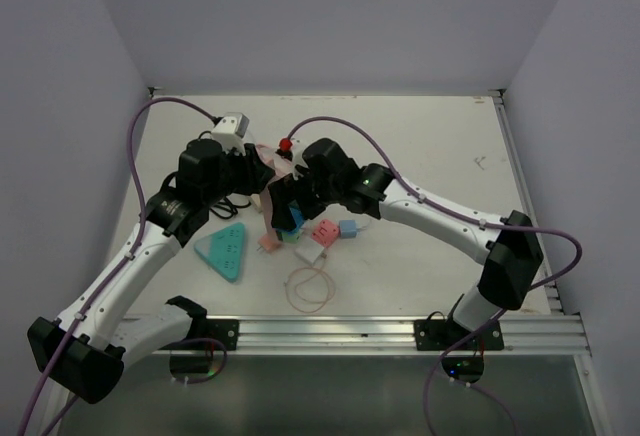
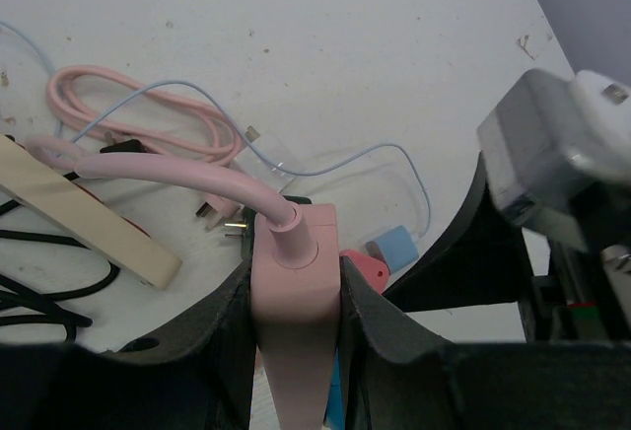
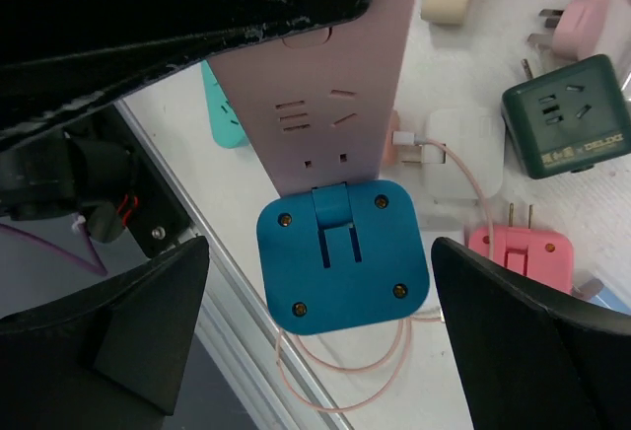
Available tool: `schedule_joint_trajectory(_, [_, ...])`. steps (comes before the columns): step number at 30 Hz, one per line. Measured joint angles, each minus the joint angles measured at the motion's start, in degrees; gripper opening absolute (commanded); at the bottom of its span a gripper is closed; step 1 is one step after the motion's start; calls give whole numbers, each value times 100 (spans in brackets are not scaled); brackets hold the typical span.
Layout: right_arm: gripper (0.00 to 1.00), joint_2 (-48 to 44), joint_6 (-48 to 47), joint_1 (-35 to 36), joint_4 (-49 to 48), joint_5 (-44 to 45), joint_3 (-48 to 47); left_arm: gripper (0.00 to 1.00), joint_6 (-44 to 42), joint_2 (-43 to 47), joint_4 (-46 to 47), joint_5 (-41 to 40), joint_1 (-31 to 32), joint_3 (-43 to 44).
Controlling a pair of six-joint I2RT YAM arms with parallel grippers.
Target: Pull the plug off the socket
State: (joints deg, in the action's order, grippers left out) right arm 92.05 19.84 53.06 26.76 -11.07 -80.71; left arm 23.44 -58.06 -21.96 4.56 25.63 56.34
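My right gripper next grabs the blue plug (image 1: 292,219) by its two opposite side edges to pull it off the pink power strip's socket (image 1: 267,210).
A pink power strip (image 2: 294,336) is held off the table, clamped between the fingers of my left gripper (image 2: 296,277), with its pink cable leaving from the top. In the right wrist view its socket face (image 3: 325,105) shows, with a square blue plug (image 3: 343,287) seated in the lowest socket. My right gripper (image 3: 320,252) is open, its two fingers standing wide on either side of the blue plug without touching it. In the top view both grippers meet over the strip (image 1: 272,201) and the blue plug (image 1: 292,219).
On the table lie a teal triangular socket (image 1: 222,251), a pink plug (image 1: 325,231), a light blue adapter (image 1: 348,228), a white adapter (image 1: 311,253) with a looped thin cable (image 1: 308,288), a dark green cube socket (image 3: 567,114) and a cream power strip (image 2: 89,218).
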Motion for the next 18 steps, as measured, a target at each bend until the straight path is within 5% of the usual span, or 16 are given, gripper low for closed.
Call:
schedule_joint_trajectory(5, [94,352,-52,131,282,-44,-129,0,-2,0,-2,0,0,2])
schedule_joint_trajectory(9, [76,380,-116,131,402,-33,-138,0,-4,0,-4,0,0,2])
schedule_joint_trajectory(12, [55,382,-177,125,452,-20,-138,0,-20,0,-7,4,0,2])
schedule_joint_trajectory(16, [12,382,-214,129,459,-17,-138,0,-52,0,-7,13,0,2])
schedule_joint_trajectory(18, [0,382,-238,127,468,-7,-138,0,-74,0,-9,-7,0,2])
